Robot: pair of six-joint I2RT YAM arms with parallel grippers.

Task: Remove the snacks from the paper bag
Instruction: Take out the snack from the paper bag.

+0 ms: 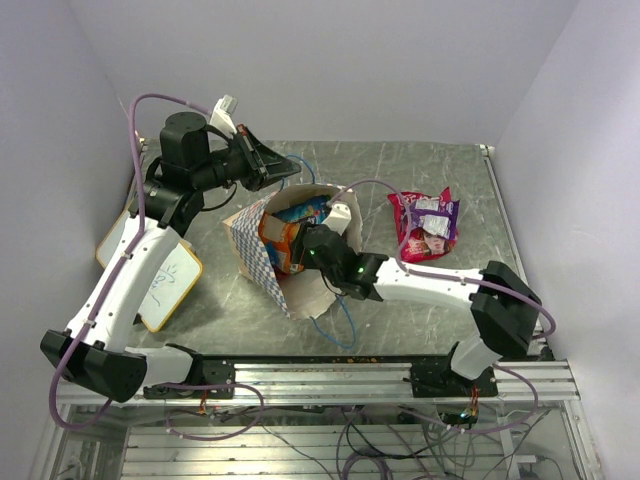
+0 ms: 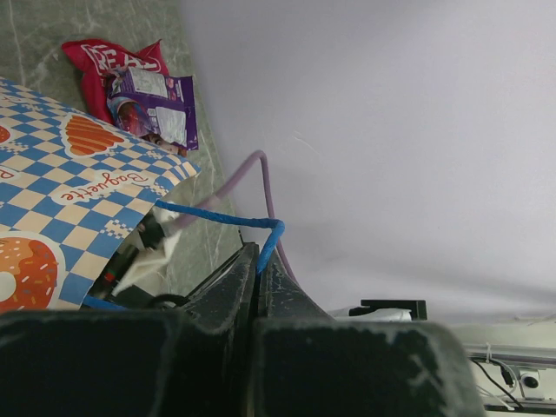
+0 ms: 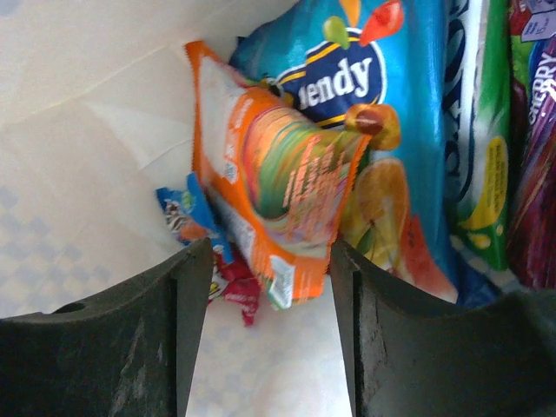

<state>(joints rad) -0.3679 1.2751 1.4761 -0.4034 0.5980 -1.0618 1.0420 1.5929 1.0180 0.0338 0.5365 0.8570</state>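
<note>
Just the orange packet's bottom corner (image 3: 293, 277) is between the right gripper's fingers, so the gripper needs to move about 3 cm down and about 3 cm to the left first and then close on the packet.
The paper bag (image 1: 262, 262) stands upright near the table's middle, mouth facing up; its checkered band shows in the left wrist view (image 2: 78, 182). My left gripper (image 1: 290, 165) is shut on the bag's blue cord handle (image 2: 221, 219) and holds it up. My right gripper (image 1: 305, 245) is open inside the bag's mouth, its jaws either side of the lower edge of an orange packet (image 3: 278, 195). A blue packet (image 3: 391, 104), a green one (image 3: 482, 130) and small blue and red ones (image 3: 204, 243) lie in the bag. A red packet (image 1: 415, 230) and a purple packet (image 1: 437, 215) lie on the table to the right.
A yellow-framed whiteboard (image 1: 170, 285) lies at the left under my left arm. Walls close the table at the back and both sides. A metal rail (image 1: 330, 375) runs along the near edge.
</note>
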